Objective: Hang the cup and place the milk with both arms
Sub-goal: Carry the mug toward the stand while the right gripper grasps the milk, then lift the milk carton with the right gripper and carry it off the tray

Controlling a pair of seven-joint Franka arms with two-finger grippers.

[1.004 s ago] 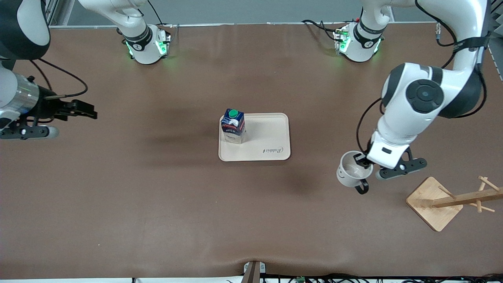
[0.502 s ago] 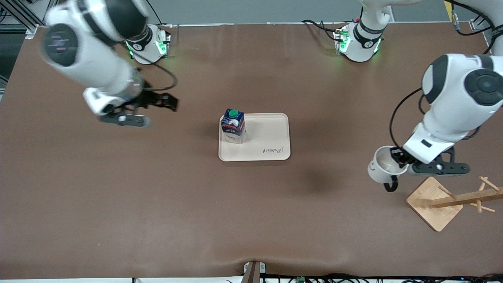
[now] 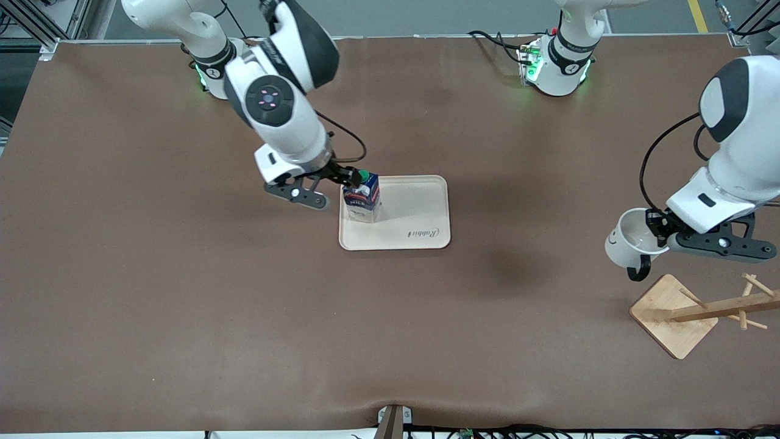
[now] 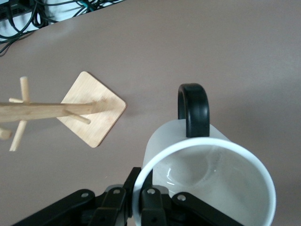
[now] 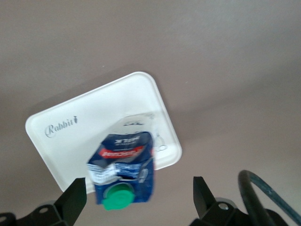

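The right gripper takes hold of the milk carton by its top end (image 5: pixel 123 176) beside the green cap (image 5: pixel 118 196) next, to place the carton.
The milk (image 3: pixel 362 196), a blue and white carton with a green cap, stands upright on the beige tray (image 3: pixel 420 213) at its corner toward the right arm's end. My right gripper (image 3: pixel 352 177) is open just above the carton's top, not touching it. In the right wrist view the milk (image 5: pixel 123 169) shows between the two open fingers (image 5: pixel 75 200). My left gripper (image 3: pixel 657 234) is shut on the rim of the white cup (image 3: pixel 626 244) and holds it in the air beside the wooden rack (image 3: pixel 719 308). The cup (image 4: pixel 207 183) has its black handle (image 4: pixel 193 108) pointing away from the gripper (image 4: pixel 141 190).
The wooden rack stands on a square base (image 3: pixel 670 317) at the left arm's end, with pegs along its post (image 4: pixel 42 110). The tray (image 5: pixel 94 122) holds only the milk. Brown table mat lies all around.
My right arm swung in from the right arm's end of the table to the milk on the tray. My left arm carried the cup toward the left arm's end, closer to the rack.
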